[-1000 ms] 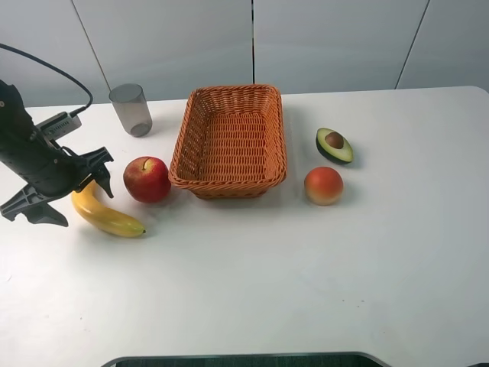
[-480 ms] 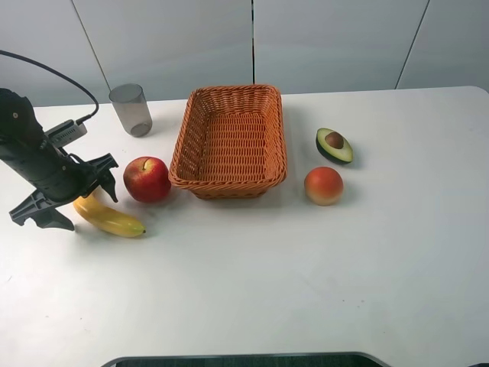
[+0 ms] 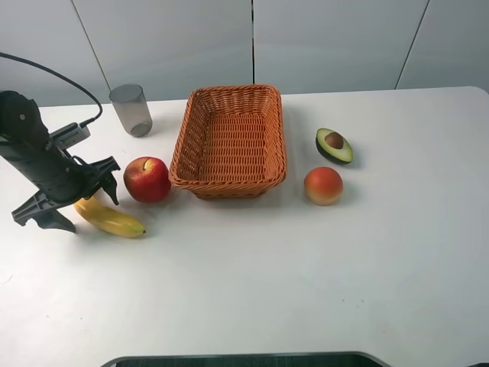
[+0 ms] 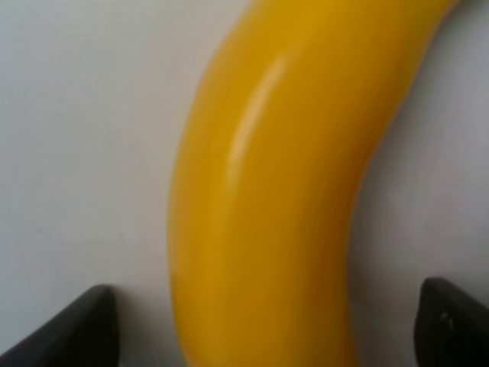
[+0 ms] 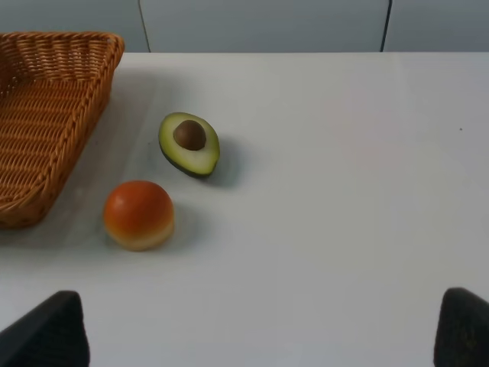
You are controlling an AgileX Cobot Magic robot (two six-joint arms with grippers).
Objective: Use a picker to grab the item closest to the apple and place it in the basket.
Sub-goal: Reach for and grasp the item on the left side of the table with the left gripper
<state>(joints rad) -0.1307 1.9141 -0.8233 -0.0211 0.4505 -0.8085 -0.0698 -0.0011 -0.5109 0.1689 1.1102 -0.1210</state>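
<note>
My left gripper will close: both fingers reach down past the sides of the banana [image 3: 111, 219] and would hold it.
A red apple [image 3: 147, 179] sits just left of the wicker basket [image 3: 181, 145]. Closest to it lies a yellow banana [image 3: 111, 219], down and to its left on the white table. My left gripper [image 3: 76, 197] stands open, straddling the banana's far end, one finger on each side. In the left wrist view the banana [image 4: 267, 199] fills the middle, with the dark fingertips [image 4: 72, 329] apart at both lower corners and not touching it. My right gripper [image 5: 256, 329] is open over bare table, holding nothing, and does not appear in the high view.
A grey translucent cup [image 3: 131, 109] stands behind the apple. Right of the basket lie a halved avocado [image 3: 334, 145] and an orange-red round fruit [image 3: 323, 186], which the right wrist view also shows as the avocado [image 5: 189, 143] and the fruit [image 5: 138, 214].
My left gripper has shifted slightly rightward and closer over the banana's far end, still open. The banana, apple and other items have not moved.
</note>
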